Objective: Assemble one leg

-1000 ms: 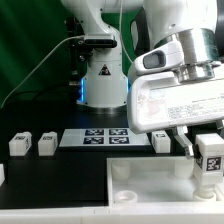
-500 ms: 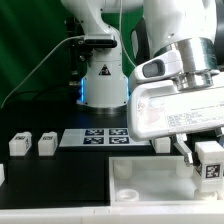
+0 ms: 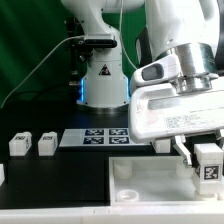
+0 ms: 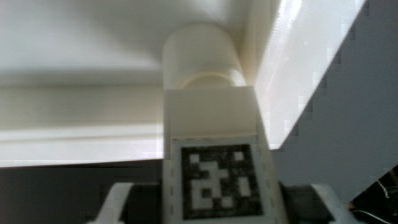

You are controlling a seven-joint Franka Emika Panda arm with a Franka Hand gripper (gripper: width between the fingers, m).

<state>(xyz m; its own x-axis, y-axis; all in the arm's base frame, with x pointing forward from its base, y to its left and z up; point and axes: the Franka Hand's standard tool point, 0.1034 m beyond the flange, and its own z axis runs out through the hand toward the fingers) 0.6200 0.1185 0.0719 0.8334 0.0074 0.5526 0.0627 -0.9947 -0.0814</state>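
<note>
My gripper can open now: the leg's lower end sits in the round corner socket of the square piece, so the leg would stay in it.
My gripper (image 3: pixel 205 168) is shut on a leg (image 3: pixel 209 163), a white tagged block, at the exterior view's right. It holds the leg upright just above the near right corner of the large flat white square piece (image 3: pixel 140 183). In the wrist view the leg (image 4: pixel 214 150) runs from between my fingers (image 4: pixel 134 203) down to a round corner socket (image 4: pixel 205 60) of that piece (image 4: pixel 89 110), its tip at or in the socket. Two more legs (image 3: pixel 19 144) (image 3: pixel 47 145) stand at the left, and another (image 3: pixel 161 144) stands behind the piece.
The marker board (image 3: pixel 98 137) lies on the black table behind the square piece. The robot's white base (image 3: pixel 103 75) stands at the back centre. Cables hang at the back left.
My gripper has moved slightly down with the leg, closer to the corner of the square piece.
</note>
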